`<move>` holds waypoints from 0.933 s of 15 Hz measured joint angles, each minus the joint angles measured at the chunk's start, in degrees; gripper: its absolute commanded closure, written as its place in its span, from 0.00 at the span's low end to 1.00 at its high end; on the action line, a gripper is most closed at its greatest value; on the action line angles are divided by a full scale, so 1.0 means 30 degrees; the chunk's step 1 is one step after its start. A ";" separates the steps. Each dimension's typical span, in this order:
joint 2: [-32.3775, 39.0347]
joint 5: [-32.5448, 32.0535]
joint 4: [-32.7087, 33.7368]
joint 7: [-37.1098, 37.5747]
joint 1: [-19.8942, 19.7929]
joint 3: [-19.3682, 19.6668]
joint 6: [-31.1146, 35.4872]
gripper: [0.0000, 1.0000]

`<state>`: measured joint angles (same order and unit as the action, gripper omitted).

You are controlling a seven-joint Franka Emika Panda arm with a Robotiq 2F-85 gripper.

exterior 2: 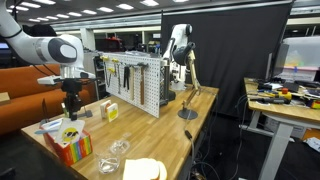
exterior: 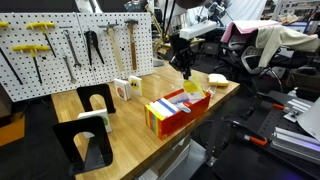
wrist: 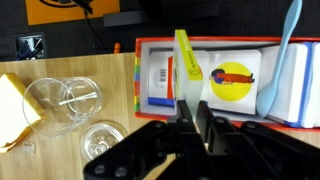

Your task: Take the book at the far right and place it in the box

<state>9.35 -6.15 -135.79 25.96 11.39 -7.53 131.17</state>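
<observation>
I should keep holding the book with my gripper and move it about 7 cm toward the pegboard first, then let go of it in the box [wrist: 291, 121]. The book's yellow end is still over the box's upper rim [wrist: 222, 41] in the wrist view.
My gripper [wrist: 192, 105] is shut on the thin yellow-covered book [wrist: 185, 62], which I see edge-on, standing upright between the jaws. It hangs over the open red box [wrist: 291, 121], whose striped end [wrist: 137, 75] faces left. Flat printed items lie inside the box, one white with blue, one with a yellow and red picture. In both exterior views the gripper [exterior: 187, 86] [exterior 2: 72, 112] is directly above the box [exterior: 172, 112] [exterior 2: 68, 146] on the wooden table.
Clear glass dishes [wrist: 65, 100] [wrist: 105, 140] and a yellow sponge [wrist: 12, 100] lie beside the box's striped end. Two black bookends [exterior: 95, 98] [exterior: 85, 142] and small white books [exterior: 124, 90] stand along the table before a tool pegboard [exterior: 70, 45].
</observation>
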 measured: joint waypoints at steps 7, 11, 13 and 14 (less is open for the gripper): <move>0.1145 -0.0278 0.1307 -0.0001 0.0364 0.0003 -0.0147 0.97; 0.1146 -0.0811 0.1878 0.0001 0.0545 0.0005 -0.0126 0.97; 0.1146 -0.1217 0.2068 0.0031 0.0589 0.0033 -0.0103 0.97; 0.1146 -0.1389 0.2098 0.0065 0.0606 0.0045 -0.0064 0.97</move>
<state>12.79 -10.32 -129.49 26.15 13.21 -7.40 130.98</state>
